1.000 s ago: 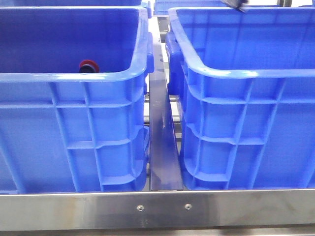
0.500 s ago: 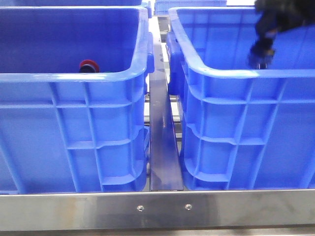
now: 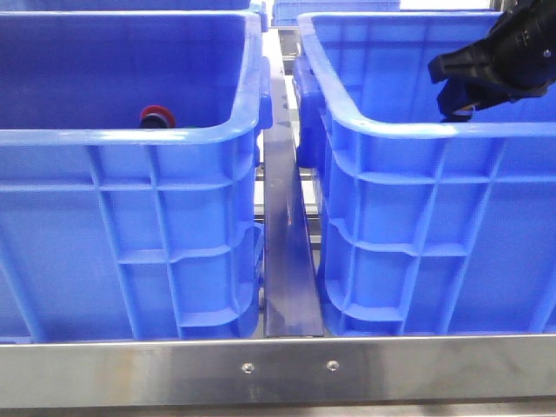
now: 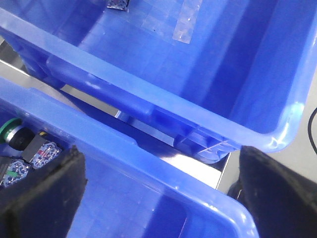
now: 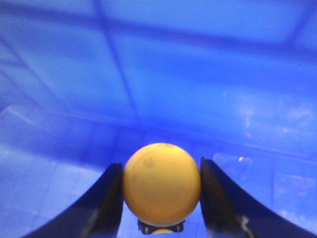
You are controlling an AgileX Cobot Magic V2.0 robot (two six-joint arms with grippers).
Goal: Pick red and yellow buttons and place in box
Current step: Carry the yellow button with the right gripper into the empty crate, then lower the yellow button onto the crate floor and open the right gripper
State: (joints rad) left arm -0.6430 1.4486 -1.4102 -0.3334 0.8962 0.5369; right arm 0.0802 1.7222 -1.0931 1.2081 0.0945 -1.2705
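Observation:
My right gripper opens now: the yellow button (image 5: pixel 162 183) hangs low inside the crate's near rim, so the button would rest in the blue crate (image 5: pixel 277 188).
The yellow button (image 5: pixel 162 182) sits clamped between my right gripper's (image 5: pixel 161 164) two dark fingers, its domed cap facing the camera, with blue crate wall and floor behind it. In the front view my right gripper (image 3: pixel 455 102) hangs inside the top of the right blue crate (image 3: pixel 408 130), its tips hidden behind the rim. The red button (image 3: pixel 157 115) lies inside the left blue crate (image 3: pixel 130 137), just showing over the near rim. My left gripper (image 4: pixel 159 154) is wide open and empty above a crate rim (image 4: pixel 148 158); it does not show in the front view.
A steel rail (image 3: pixel 289 261) runs between the two crates and a steel bar (image 3: pixel 278 369) crosses the front. More blue crates stand behind. In the left wrist view a green button (image 4: pixel 10 131) and other small parts lie in the nearer crate.
My right arm has come in from the top right and dropped into the right crate's opening, then shifted slightly left. The red button and both crates have not moved.

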